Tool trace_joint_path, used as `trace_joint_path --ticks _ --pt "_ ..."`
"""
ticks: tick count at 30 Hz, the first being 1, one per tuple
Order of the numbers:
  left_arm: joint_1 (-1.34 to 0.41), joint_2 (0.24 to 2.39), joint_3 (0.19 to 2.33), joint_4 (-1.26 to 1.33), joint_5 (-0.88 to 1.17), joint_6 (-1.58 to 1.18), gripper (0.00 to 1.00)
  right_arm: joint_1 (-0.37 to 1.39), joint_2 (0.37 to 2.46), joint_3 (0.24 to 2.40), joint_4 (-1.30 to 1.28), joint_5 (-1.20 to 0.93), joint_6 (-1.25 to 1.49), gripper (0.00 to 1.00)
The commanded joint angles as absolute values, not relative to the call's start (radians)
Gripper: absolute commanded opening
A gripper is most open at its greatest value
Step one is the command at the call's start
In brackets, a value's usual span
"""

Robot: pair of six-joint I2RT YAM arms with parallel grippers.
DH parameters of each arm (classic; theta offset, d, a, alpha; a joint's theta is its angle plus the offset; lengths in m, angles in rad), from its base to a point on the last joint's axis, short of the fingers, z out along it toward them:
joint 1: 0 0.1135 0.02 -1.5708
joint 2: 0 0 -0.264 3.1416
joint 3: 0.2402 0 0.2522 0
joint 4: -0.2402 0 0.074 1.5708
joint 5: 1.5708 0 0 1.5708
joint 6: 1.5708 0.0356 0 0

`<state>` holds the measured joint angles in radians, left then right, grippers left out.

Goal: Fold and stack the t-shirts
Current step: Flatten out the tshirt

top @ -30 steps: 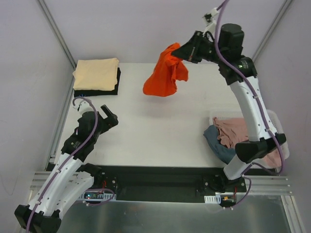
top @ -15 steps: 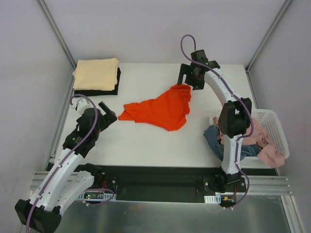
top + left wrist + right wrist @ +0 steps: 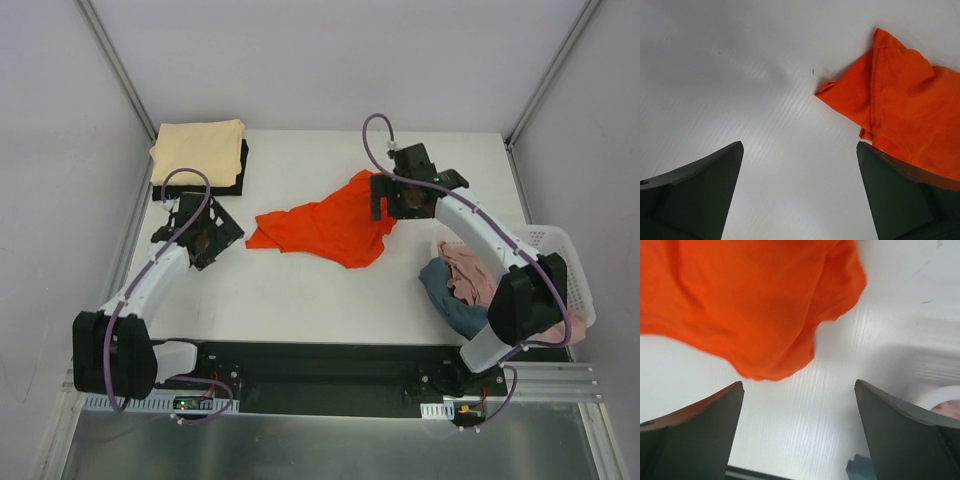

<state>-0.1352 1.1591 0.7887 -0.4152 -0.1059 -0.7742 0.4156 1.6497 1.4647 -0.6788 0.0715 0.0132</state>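
Observation:
I will next spread the orange-red t-shirt [image 3: 322,225] for folding, so I will grab it by the near edge [image 3: 358,263] with my right gripper, away from my left gripper's corner.
A bright orange-red t-shirt [image 3: 322,225] lies crumpled and spread on the white table's middle. My right gripper [image 3: 412,203] hovers open at its right edge, with nothing between the fingers; in the right wrist view the t-shirt [image 3: 740,305] fills the upper left, above the gripper [image 3: 799,432]. My left gripper [image 3: 205,243] is open just left of the shirt's left corner [image 3: 827,90], and its jaws [image 3: 800,195] frame bare table. A folded pale yellow t-shirt [image 3: 197,150] rests on a folded black one [image 3: 241,176] at the back left.
At the right edge stands a white lattice basket [image 3: 563,245] holding a pink shirt [image 3: 470,270], with a dusty blue shirt [image 3: 455,308] spilling over its left side. Metal frame posts stand at both back corners.
The right gripper opened and dropped the orange t-shirt, which fell from the air onto the table. The right arm came down beside it. The left arm reached forward toward the shirt's left corner.

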Motion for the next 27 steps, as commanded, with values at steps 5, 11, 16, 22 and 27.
trace_joint_path --ticks 5,11,16,22,27 --pt "-0.091 1.477 0.922 -0.267 0.181 -0.752 0.88 0.575 1.583 1.253 -0.543 -0.037 -0.057 0.97" --pt "-0.091 1.69 0.994 -0.249 0.192 -0.778 0.62 0.664 1.67 1.275 -0.537 -0.022 -0.003 0.99" --pt "-0.092 1.764 0.997 -0.241 0.236 -0.793 0.5 0.696 1.726 1.272 -0.538 -0.014 0.031 0.93" --pt "-0.094 1.786 0.98 -0.201 0.293 -0.79 0.24 0.716 1.769 1.264 -0.555 0.061 0.074 0.93" --pt "-0.098 1.763 0.948 -0.183 0.292 -0.788 0.0 0.736 1.776 1.25 -0.545 0.129 0.083 0.87"
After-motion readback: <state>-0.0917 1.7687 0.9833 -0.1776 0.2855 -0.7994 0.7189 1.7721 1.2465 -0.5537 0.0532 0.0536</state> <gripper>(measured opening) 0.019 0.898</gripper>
